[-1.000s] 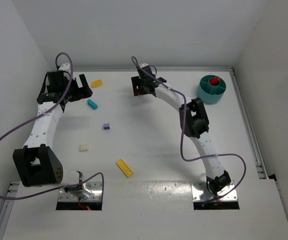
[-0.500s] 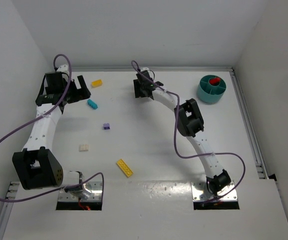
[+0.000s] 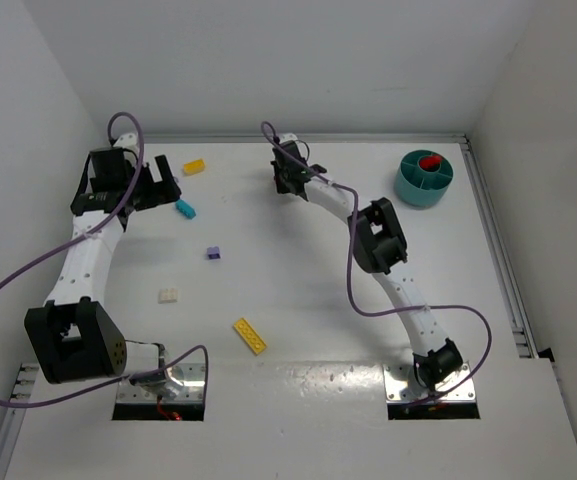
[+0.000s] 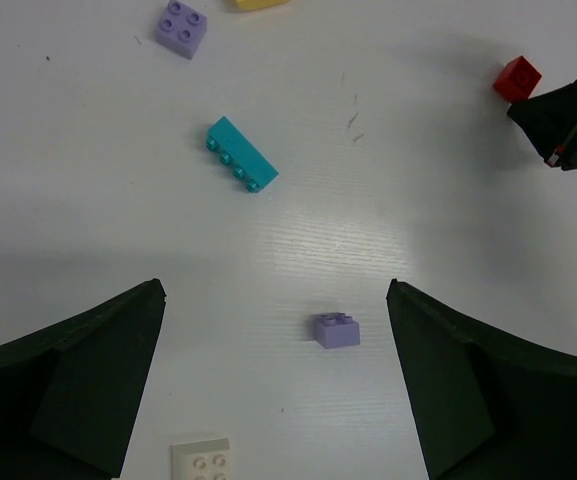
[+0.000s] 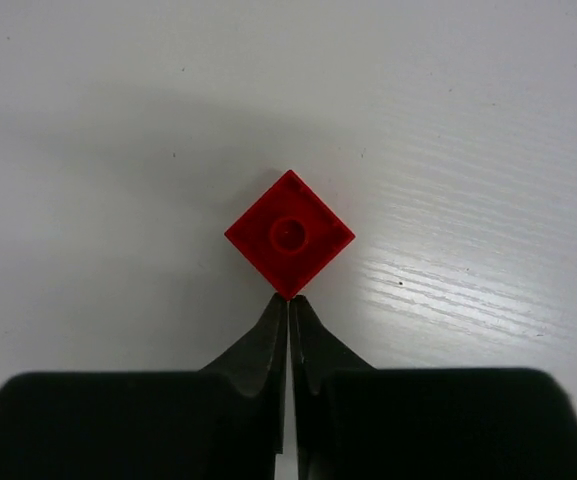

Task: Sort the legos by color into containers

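Observation:
The right gripper's fingers are shut at one corner of the red lego [image 5: 289, 234], so the robot will open and turn them to grab the lego's flat sides.
In the right wrist view a small red lego [image 5: 289, 234] lies flat on the table, one corner touching the tips of my right gripper [image 5: 289, 300], which is shut with nothing between its fingers. From above, that gripper [image 3: 286, 178] sits at the far middle of the table. My left gripper [image 3: 163, 178] hangs open at the far left, above a purple cube [image 4: 337, 330] and a cream brick [image 4: 203, 460]. Beyond them lie a cyan brick [image 4: 241, 168] and a lilac brick [image 4: 181, 27]. The teal container [image 3: 408, 185] at the far right holds a red piece [image 3: 429, 162].
A yellow brick [image 3: 194, 166] lies at the far left, a yellow plate [image 3: 249, 335] near the front middle, and a cream brick [image 3: 169, 295] left of it. White walls close in the table on three sides. A metal rail [image 3: 498, 260] runs along the right edge.
My right gripper's jaws have closed together behind the red lego, which stays on the table. The right arm reached slightly farther. The left gripper barely shifted.

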### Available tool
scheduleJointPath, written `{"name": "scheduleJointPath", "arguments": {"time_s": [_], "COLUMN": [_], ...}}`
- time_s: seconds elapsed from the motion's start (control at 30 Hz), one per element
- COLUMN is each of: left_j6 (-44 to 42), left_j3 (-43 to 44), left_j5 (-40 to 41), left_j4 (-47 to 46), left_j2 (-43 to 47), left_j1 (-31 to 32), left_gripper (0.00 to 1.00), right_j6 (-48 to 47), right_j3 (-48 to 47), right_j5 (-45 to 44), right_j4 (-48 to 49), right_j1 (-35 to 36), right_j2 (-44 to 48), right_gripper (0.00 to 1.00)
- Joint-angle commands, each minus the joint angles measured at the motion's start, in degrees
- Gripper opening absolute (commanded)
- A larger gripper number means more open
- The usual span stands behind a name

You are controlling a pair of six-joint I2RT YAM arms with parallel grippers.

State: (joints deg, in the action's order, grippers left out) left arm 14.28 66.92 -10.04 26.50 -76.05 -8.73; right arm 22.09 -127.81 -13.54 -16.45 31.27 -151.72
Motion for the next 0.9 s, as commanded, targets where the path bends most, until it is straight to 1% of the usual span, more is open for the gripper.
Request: {"name": "scheduleJointPath", "arguments": {"time_s": [0.0,0.03,0.1,0.13,0.17,0.2,0.23,0.27,0.3,0.33,0.37,0.4,0.43,0.47,0.53,0.7,0.87], "left_j6": [-0.8,-0.8,-0.8,-1.4,-1.4,-1.4,-1.4,-1.4,-1.4,-0.8,-0.8,-0.8,-0.8,-0.8,-0.8,-1.5,-2.0], "left_j3": [-0.3,-0.3,-1.3,-1.3,-1.9,-2.6,-2.6,-2.6,-2.6,-2.6,-2.6,-2.6,-2.6,-2.6,-2.6,-2.0,-1.4], "left_j5": [-1.3,-1.3,-1.9,-2.5,-2.5,-3.3,-3.3,-3.3,-3.9,-3.9,-3.9,-3.9,-3.9,-3.9,-3.9,-3.4,-2.9], "left_j4": [-1.3,-2.0,-2.7,-3.2,-4.1,-4.6,-4.6,-5.4,-5.4,-6.0,-6.0,-6.0,-6.0,-6.0,-6.0,-6.0,-5.5], "left_j2": [1.8,1.8,1.8,1.8,1.8,1.8,1.8,1.8,1.8,1.8,1.2,1.2,1.2,1.2,1.2,1.2,0.6], "left_j1": [-0.8,-0.8,-0.8,-0.8,-0.8,-0.8,-0.8,-0.8,-0.8,-0.8,-0.8,-0.8,-0.8,-0.8,-0.8,-0.8,-0.8], "left_gripper": [1.00,1.00,1.00,1.00,1.00,1.00,1.00,1.00,1.00,1.00,1.00,1.00,1.00,1.00,1.00,1.00,1.00], "right_j6": [-2.7,-3.5,-6.0,-7.5,-8.9,-11.0,-12.0,-13.0,-13.9,-14.7,-14.7,-14.7,-14.7,-14.7,-14.7,-10.5,-10.5], "right_j3": [3.4,5.0,11.1,14.3,21.8,28.5,28.6,31.6,31.1,29.5,23.6,20.1,16.5,11.1,7.9,-0.8,-1.6], "right_j5": [-0.7,-0.1,1.3,2.8,4.1,6.3,6.3,7.9,7.9,7.9,8.7,9.6,10.8,12.6,13.7,14.9,13.6], "right_j4": [2.0,1.3,1.2,2.5,6.6,9.3,11.8,13.5,13.9,12.6,10.4,5.8,3.8,2.8,3.3,4.9,11.4], "right_j1": [-0.4,-0.4,-1.6,-1.6,-2.1,-2.1,-2.1,-2.1,-2.1,-2.1,-2.1,-2.6,-2.6,-3.3,-3.3,-3.3,-3.3], "right_j2": [6.2,7.9,14.4,17.1,20.0,25.3,27.3,28.3,28.3,27.5,23.6,21.1,18.5,14.0,10.9,4.0,1.3], "right_gripper": [0.00,0.00,0.00,0.05,0.17,0.49,0.50,0.78,0.86,0.89,0.91,0.91,0.91,0.91,0.91,0.91,0.92]}}
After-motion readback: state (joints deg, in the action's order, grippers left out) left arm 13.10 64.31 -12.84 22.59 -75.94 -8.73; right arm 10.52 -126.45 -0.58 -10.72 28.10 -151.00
